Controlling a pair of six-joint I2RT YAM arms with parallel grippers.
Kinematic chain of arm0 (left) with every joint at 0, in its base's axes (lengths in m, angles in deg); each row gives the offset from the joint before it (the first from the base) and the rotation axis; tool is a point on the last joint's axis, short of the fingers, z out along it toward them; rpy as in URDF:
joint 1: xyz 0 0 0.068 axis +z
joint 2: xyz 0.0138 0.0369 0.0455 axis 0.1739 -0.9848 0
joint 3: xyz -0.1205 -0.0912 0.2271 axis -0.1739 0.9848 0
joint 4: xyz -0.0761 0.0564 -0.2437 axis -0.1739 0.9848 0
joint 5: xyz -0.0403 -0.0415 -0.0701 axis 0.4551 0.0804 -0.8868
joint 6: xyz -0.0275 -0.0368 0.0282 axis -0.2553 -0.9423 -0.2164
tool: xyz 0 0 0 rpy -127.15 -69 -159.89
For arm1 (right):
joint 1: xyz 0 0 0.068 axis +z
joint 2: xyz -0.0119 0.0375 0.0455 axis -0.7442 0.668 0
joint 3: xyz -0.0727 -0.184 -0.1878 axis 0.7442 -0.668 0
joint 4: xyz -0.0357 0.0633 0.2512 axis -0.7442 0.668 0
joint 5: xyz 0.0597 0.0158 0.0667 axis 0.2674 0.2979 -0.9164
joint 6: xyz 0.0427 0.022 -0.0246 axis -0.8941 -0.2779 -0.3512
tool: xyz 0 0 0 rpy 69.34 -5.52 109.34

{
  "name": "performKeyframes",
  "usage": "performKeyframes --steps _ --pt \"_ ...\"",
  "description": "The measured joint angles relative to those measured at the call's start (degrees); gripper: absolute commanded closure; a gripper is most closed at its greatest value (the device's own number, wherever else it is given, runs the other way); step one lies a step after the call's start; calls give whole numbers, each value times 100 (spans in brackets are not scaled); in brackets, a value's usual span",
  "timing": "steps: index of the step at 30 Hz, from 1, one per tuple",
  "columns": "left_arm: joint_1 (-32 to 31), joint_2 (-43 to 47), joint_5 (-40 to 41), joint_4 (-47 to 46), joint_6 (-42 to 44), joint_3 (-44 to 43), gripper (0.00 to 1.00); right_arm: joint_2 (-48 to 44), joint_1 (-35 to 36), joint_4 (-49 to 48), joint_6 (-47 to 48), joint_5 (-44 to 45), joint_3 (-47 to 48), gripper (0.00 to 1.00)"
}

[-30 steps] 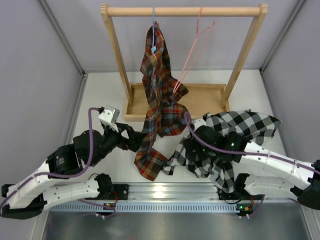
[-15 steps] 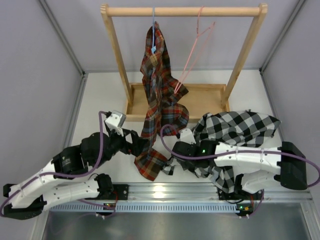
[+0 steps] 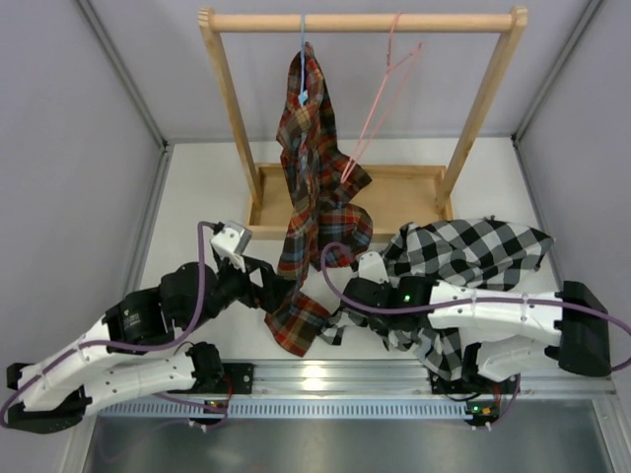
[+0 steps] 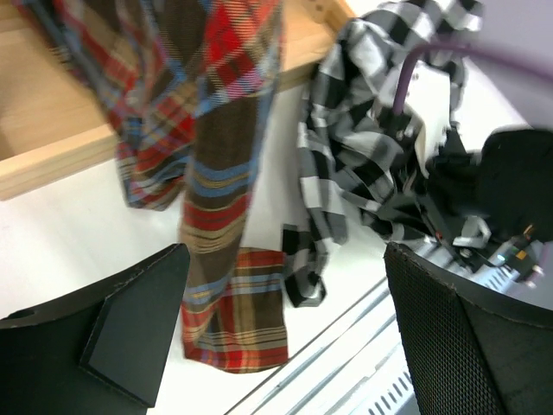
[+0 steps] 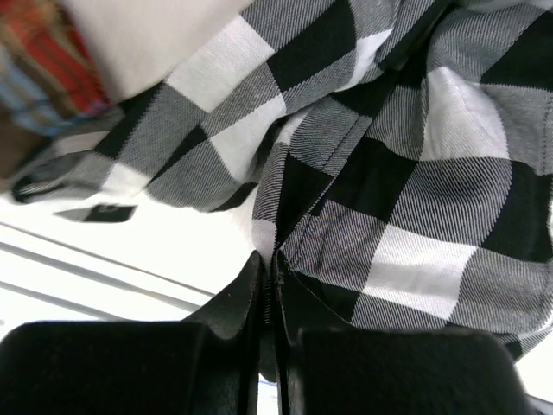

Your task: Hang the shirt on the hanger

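My left gripper takes hold of the shirt's edge (image 3: pixel 337 326) (image 4: pixel 307 270) next, apart from my right gripper's pinched fold, to spread the shirt for the hanger.
The black-and-white check shirt (image 3: pixel 463 251) lies crumpled on the table at the right, in front of the rack. My right gripper (image 3: pixel 343 299) sits at the shirt's near left edge. In the right wrist view its jaws (image 5: pixel 275 259) are pressed together with a fold of the shirt (image 5: pixel 389 173) pinched at their tips. The thin pink hanger (image 3: pixel 380 108) hangs bare from the rack's bar, tilted. My left gripper (image 3: pixel 284 289) stands wide open just left of the tartan shirt's lower hem, with nothing between its fingers (image 4: pixel 138 320). The shirt (image 4: pixel 346 164) also shows in the left wrist view.
A red, brown and blue tartan shirt (image 3: pixel 311 168) hangs from a light blue hanger (image 3: pixel 303 59), its tail trailing onto the table between my grippers. The wooden rack (image 3: pixel 360 22) has a tray base (image 3: pixel 404 192). A metal rail (image 3: pixel 325 379) runs along the near edge.
My right gripper came down and left to the shirt's near left edge and closed on a fold of it. My left gripper shifted slightly nearer and stayed open.
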Motion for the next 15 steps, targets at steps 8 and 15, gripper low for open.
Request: performKeyframes --steps 8,15 --pt "0 -361 -1318 -1593 424 481 2 -1805 -498 26 688 -485 155 100" --pt "0 -1722 -2179 -3718 1303 822 2 -3093 -1707 448 1515 -1399 841 100"
